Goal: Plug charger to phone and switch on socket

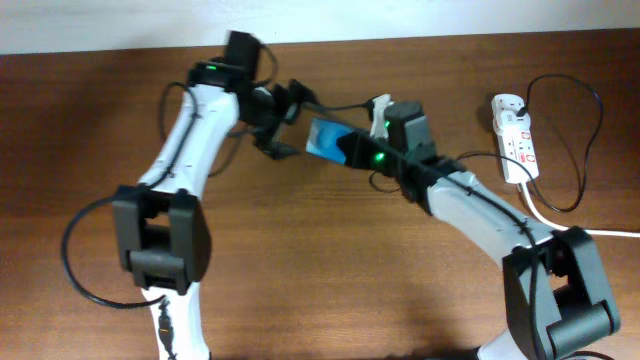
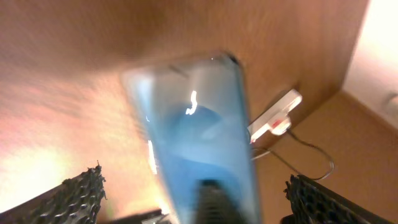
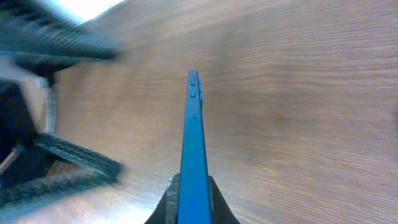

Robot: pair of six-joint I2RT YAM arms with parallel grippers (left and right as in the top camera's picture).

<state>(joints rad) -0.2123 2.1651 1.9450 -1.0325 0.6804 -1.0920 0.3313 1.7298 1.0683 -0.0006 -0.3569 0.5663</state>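
Note:
I should grab the phone (image 1: 322,138) with my left gripper near the phone's end opposite my right gripper. This keeps the phone's charging end clear, so the charger can be plugged in.
My right gripper (image 1: 352,150) (image 3: 193,194) is shut on one end of the phone (image 1: 322,138) and holds it edge-up above the table. The phone shows as a thin blue edge with side buttons in the right wrist view (image 3: 193,124), and as a blurred blue screen in the left wrist view (image 2: 193,137). My left gripper (image 1: 285,120) (image 2: 202,199) is open, its fingers spread to either side of the phone's other end. The white socket (image 1: 515,140) (image 2: 273,118) lies at the far right. The charger's black cable (image 1: 590,130) loops beside it; its plug end is in the socket.
The socket's thick white cord (image 1: 570,228) runs to the right edge of the table. The wooden table (image 1: 330,270) ends at a pale wall along the far edge. The two arms meet near the top middle.

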